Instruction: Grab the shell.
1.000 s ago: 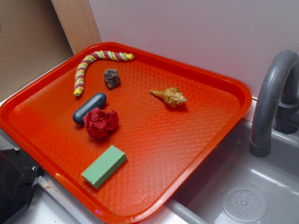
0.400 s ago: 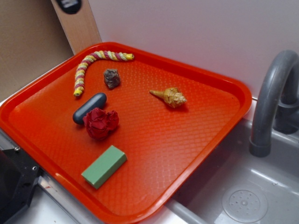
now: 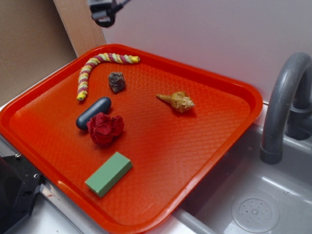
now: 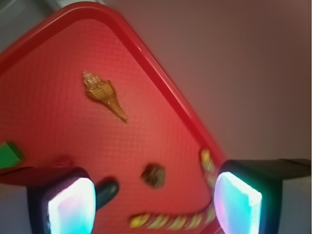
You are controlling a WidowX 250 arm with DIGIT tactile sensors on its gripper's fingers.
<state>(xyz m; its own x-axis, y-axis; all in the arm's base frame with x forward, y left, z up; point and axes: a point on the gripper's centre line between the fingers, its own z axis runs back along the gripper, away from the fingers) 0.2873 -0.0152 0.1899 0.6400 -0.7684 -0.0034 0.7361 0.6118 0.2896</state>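
Note:
The shell narrows into a long thin tail point(image 3: 164, 97) and most of its bulk sits in its wide body point(image 3: 181, 101), so my gripper should grab the shell around that body next.
The tan-golden spiral shell point(image 3: 177, 101) lies on the red tray point(image 3: 229, 136), right of the middle, with its pointed tip toward the left. The wrist view shows the same shell point(image 4: 103, 93) far ahead of the fingers. My gripper point(image 3: 103, 12) hangs high above the tray's back left corner, only partly inside the exterior view. In the wrist view my gripper point(image 4: 153, 200) is open, its two glowing pads wide apart and nothing between them.
On the tray also lie a yellow-and-red striped rope point(image 3: 97, 69), a grey-brown rock point(image 3: 116, 81), a dark blue capsule point(image 3: 93, 112), a crumpled red ball point(image 3: 105, 128) and a green block point(image 3: 108, 173). A grey sink point(image 3: 253, 204) with a faucet point(image 3: 285, 105) sits right.
My gripper has come into the exterior view at the top left and moved rightward and down over the tray's back corner. The shell and other objects have not moved.

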